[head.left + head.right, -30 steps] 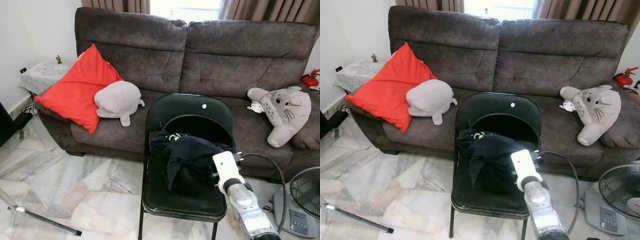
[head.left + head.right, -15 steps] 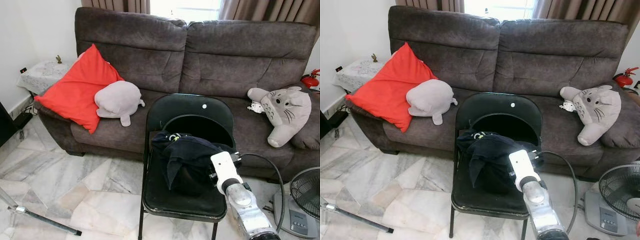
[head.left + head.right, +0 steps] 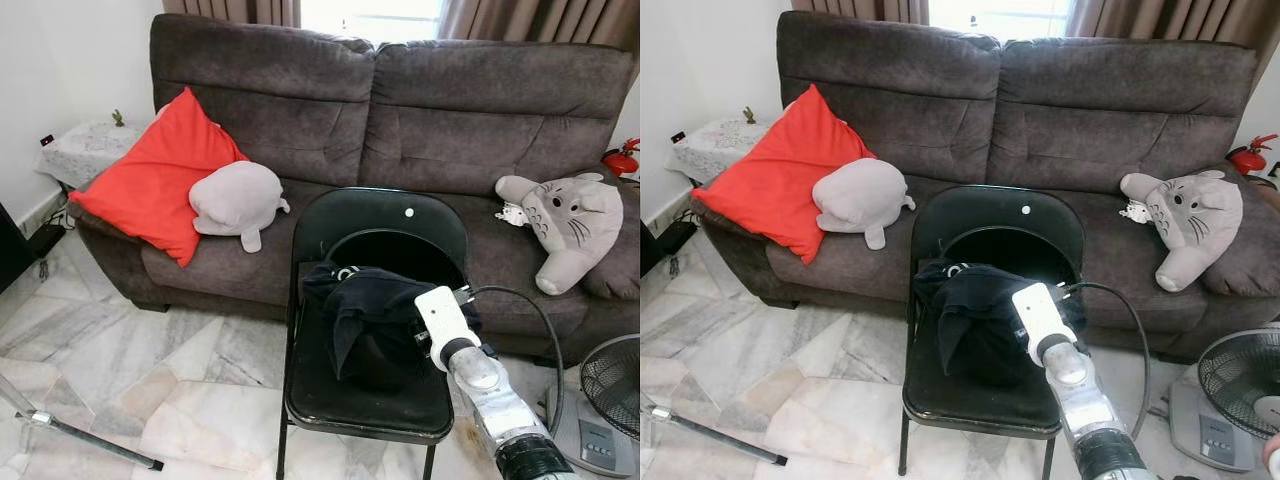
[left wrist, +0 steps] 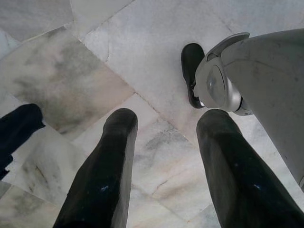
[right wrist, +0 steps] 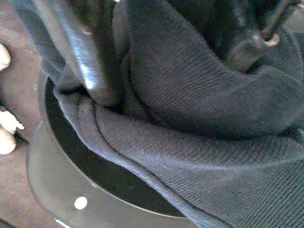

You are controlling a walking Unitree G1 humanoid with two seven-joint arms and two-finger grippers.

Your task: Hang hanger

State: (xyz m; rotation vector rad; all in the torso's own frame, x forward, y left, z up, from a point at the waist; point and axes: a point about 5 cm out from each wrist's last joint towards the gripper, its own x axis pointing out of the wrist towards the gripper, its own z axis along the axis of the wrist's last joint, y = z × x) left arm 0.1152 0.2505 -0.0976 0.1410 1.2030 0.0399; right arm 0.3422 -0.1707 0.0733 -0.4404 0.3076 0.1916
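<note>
The garment stands up in a fold at its bunched ribbed edge (image 5: 175,78), and the rest lies slack on the chair. My right gripper will grab that edge next.
A crumpled black garment (image 3: 365,310) lies heaped on the seat of a black folding chair (image 3: 380,215) in front of the sofa. A pale collar label (image 3: 347,272) shows at its far edge. I cannot make out a hanger. My right arm (image 3: 470,375) reaches from the lower right into the heap. In the right wrist view my right gripper (image 5: 173,76) is open, with its fingers (image 5: 90,61) pressed into the folds and cloth bunched between them. My left gripper (image 4: 166,121) hangs open above the marble floor.
A dark brown sofa (image 3: 440,110) stands behind the chair, bearing a red cushion (image 3: 155,175), a grey plush (image 3: 235,200) and a cat-like plush (image 3: 570,220). A floor fan (image 3: 605,400) stands at the right. A metal stand leg (image 3: 80,440) lies on the floor at the left.
My right arm has pushed forward and a little left, deeper into the garment toward the chair back. The garment has barely shifted.
</note>
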